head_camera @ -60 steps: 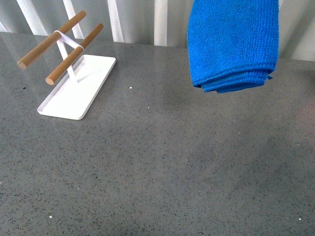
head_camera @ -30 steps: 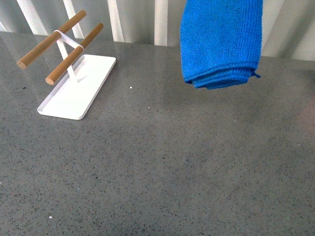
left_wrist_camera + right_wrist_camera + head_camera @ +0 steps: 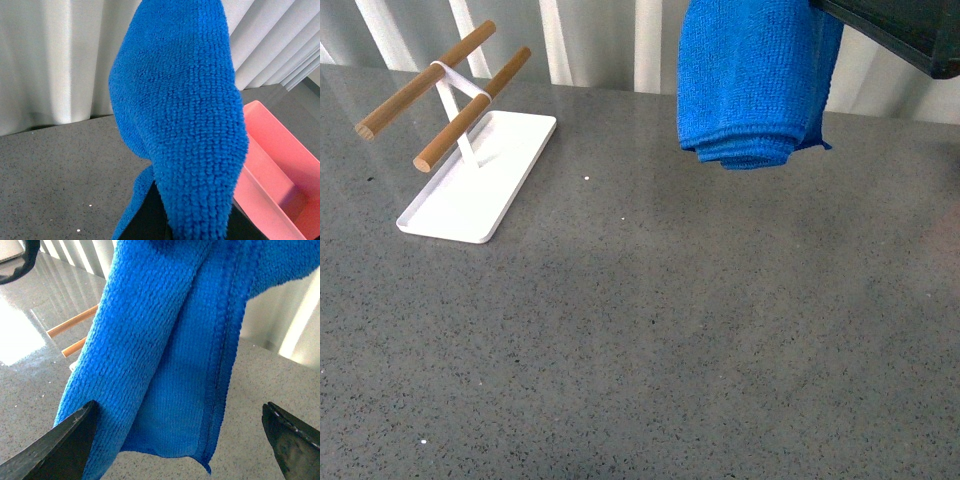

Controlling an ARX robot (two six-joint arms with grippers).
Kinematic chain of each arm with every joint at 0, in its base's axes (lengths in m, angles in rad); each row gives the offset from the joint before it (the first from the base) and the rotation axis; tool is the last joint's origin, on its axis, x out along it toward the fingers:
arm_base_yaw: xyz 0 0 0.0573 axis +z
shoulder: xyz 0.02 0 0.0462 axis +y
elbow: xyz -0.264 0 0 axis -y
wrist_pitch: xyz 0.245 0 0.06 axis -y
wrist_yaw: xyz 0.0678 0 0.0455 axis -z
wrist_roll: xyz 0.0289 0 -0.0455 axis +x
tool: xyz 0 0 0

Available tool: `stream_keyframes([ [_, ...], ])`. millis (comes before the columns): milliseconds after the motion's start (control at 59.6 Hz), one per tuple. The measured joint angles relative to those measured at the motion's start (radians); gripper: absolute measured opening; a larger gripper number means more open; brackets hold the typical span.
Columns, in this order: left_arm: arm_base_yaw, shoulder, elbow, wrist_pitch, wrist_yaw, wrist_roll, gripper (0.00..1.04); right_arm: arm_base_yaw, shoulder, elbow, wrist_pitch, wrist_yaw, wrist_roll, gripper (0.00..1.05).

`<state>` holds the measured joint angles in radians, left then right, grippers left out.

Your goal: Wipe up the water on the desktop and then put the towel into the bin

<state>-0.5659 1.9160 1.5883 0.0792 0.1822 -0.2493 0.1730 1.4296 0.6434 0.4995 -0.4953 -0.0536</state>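
My right gripper grabs the blue towel [image 3: 165, 350] by its upper part close to my left gripper next, to wipe up the water on the desktop.
The bright blue towel [image 3: 750, 80] hangs folded in the air above the far side of the dark speckled desktop [image 3: 650, 330]. My left gripper [image 3: 192, 220] is shut on the towel [image 3: 185, 125], which drapes over its dark fingers and hides most of them. In the left wrist view the pink bin [image 3: 272, 175] lies just beside and below the cloth. My right gripper [image 3: 182, 440] is open, and the towel [image 3: 165, 350] hangs ahead of it between its spread fingertips [image 3: 70, 445]. I can make out no water on the desktop.
A white tray [image 3: 510, 150] with a stand carrying two wooden bars [image 3: 470, 110] sits at the far left. A black part of an arm [image 3: 900, 30] crosses the upper right corner. Pale curtains run behind the desk's far edge.
The towel has moved left and risen a little, and its lower fold looks narrower. The black arm part has come into the upper right corner.
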Motion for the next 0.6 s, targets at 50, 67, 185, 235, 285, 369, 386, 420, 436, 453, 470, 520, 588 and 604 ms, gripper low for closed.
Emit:
stream_keyframes([
  [50, 0.0, 0.0, -0.005, 0.007, 0.007, -0.005, 0.06, 0.003, 0.024, 0.023, 0.015, -0.002, -0.007, 0.98],
  [67, 0.0, 0.0, -0.005, 0.007, 0.009, -0.007, 0.06, 0.004, 0.029, 0.027, 0.017, -0.003, -0.007, 0.98],
  [185, 0.0, 0.0, -0.008, 0.011, 0.022, -0.025, 0.06, 0.01, 0.059, 0.059, 0.04, -0.02, -0.009, 0.98],
  [235, 0.002, 0.0, -0.008, 0.011, 0.032, -0.038, 0.06, 0.015, 0.07, 0.071, 0.052, -0.031, -0.009, 0.98],
  [285, 0.002, 0.0, -0.008, 0.011, 0.038, -0.047, 0.06, 0.019, 0.081, 0.082, 0.063, -0.043, -0.007, 0.98],
  [369, 0.003, 0.0, -0.008, 0.013, 0.048, -0.077, 0.06, 0.025, 0.098, 0.099, 0.08, -0.056, 0.002, 0.98],
  [386, 0.004, 0.0, -0.008, 0.014, 0.049, -0.079, 0.06, 0.026, 0.1, 0.101, 0.084, -0.056, 0.005, 0.98],
  [420, 0.005, -0.001, -0.008, 0.018, 0.051, -0.088, 0.06, 0.029, 0.108, 0.108, 0.092, -0.055, 0.01, 0.98],
  [436, 0.006, -0.001, -0.008, 0.019, 0.053, -0.093, 0.06, 0.029, 0.112, 0.11, 0.095, -0.055, 0.013, 0.98],
  [453, 0.006, -0.001, -0.008, 0.021, 0.054, -0.097, 0.06, 0.031, 0.117, 0.116, 0.099, -0.055, 0.016, 0.98],
  [470, 0.007, -0.002, -0.008, 0.023, 0.055, -0.099, 0.06, 0.032, 0.12, 0.117, 0.101, -0.055, 0.018, 0.98],
  [520, 0.008, -0.002, -0.008, 0.026, 0.058, -0.109, 0.06, 0.037, 0.132, 0.126, 0.117, -0.046, 0.029, 0.93],
  [588, 0.003, 0.023, 0.008, 0.063, 0.057, -0.119, 0.06, 0.042, 0.142, 0.128, 0.142, -0.039, 0.044, 0.82],
  [604, 0.0, 0.048, 0.034, 0.085, 0.056, -0.121, 0.06, 0.043, 0.145, 0.129, 0.15, -0.035, 0.051, 0.78],
])
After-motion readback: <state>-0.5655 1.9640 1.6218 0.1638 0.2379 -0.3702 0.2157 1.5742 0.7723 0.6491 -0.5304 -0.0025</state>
